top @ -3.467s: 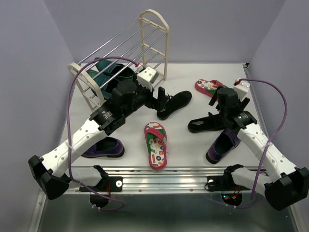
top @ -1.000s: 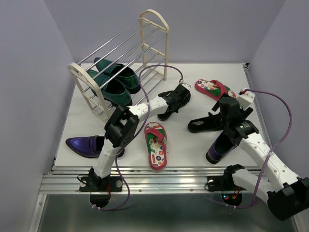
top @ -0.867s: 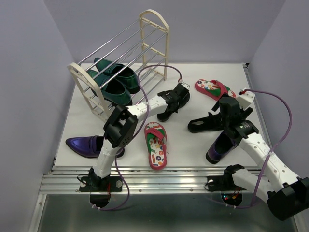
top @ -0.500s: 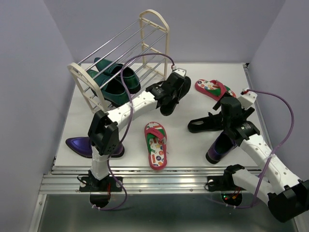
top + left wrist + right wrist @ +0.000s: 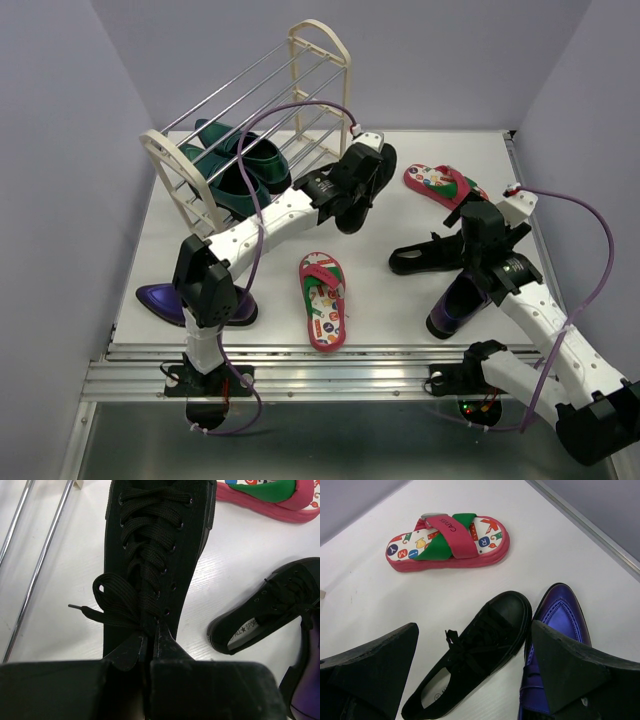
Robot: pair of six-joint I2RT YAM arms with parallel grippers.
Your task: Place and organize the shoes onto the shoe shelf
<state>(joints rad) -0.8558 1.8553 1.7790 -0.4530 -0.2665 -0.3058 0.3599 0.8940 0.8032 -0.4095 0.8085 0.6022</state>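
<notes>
My left gripper holds the black lace-up shoe (image 5: 378, 165) above the table, and the shoe would fall if I opened now. I need to lower the shoe about 12 cm and move it about 2 cm outward first.
My left gripper (image 5: 350, 190) is shut on the laces and tongue of a black lace-up shoe (image 5: 378, 165), holding it off the table near the right end of the shoe shelf (image 5: 322, 62). In the left wrist view the fingertips (image 5: 162, 637) pinch just below that shoe's (image 5: 155, 545) bow. Two dark green shoes (image 5: 235, 165) sit on the shelf's lower rods. My right gripper (image 5: 472, 235) stands open above the other black shoe (image 5: 475, 655) and a purple loafer (image 5: 555, 625), touching neither. One red flip-flop (image 5: 322, 300) lies front centre, another (image 5: 440, 185) at the back right.
A second purple loafer (image 5: 190, 300) lies at the front left, partly behind the left arm's elbow. The shelf's thin metal rods (image 5: 35, 565) run close to the held shoe. Lavender walls close in on both sides and the back.
My left gripper has come down and a little right, closed on the black shoe near the shelf's right end, and lifted it slightly. The right arm has hardly moved.
</notes>
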